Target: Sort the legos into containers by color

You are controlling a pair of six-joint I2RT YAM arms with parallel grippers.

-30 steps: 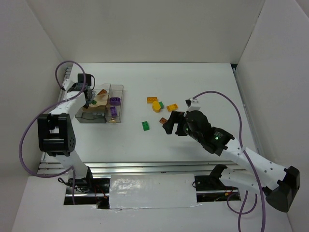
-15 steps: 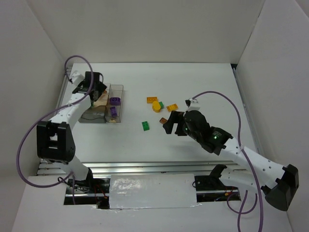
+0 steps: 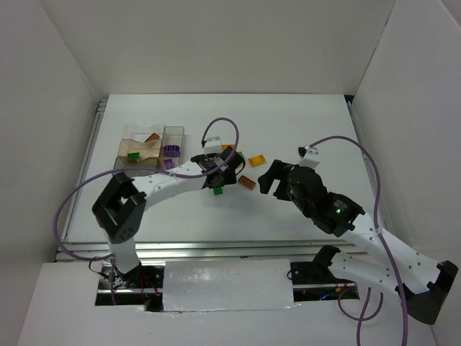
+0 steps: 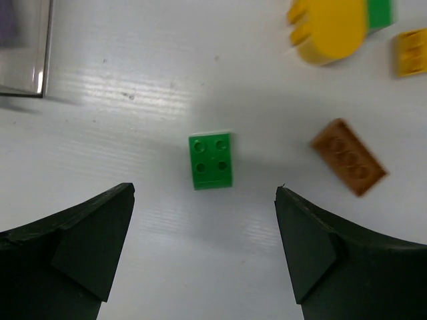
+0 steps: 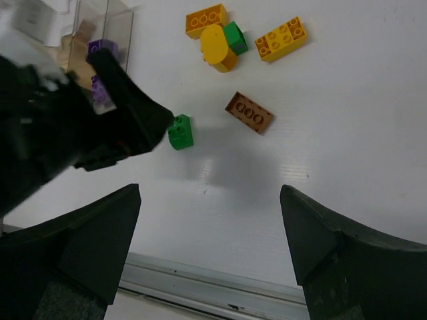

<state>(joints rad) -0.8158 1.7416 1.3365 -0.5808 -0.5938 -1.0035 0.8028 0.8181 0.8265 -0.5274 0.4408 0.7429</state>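
Observation:
My left gripper grabs the green lego by two opposite sides next, since its base stays free to settle among the sorted greens.
The clear containers (image 3: 144,130) stand at the back left. The wide one holds a green lego (image 3: 134,156) and an orange-brown one (image 3: 152,138); the narrow one holds two purple legos (image 3: 171,150). My left gripper (image 3: 218,180) hovers open at mid-table, and a loose green lego (image 4: 211,160) lies just ahead of its fingertips (image 4: 107,227). Beside it lies a brown lego (image 4: 348,165). Farther back lie a yellow round piece (image 5: 217,47), another green lego (image 5: 235,37), a yellow brick (image 5: 281,39) and an orange brick (image 5: 206,21). My right gripper (image 3: 268,179) hangs open and empty to the right of the brown lego.
White walls close in the table on the left, back and right. A metal rail (image 5: 220,287) runs along the near edge. The left arm's purple cable (image 3: 216,130) loops above the loose bricks.
The left arm swung from the containers to mid-table and its gripper opened; a green lego now lies in the wide bin. The right arm drew back slightly to the right.

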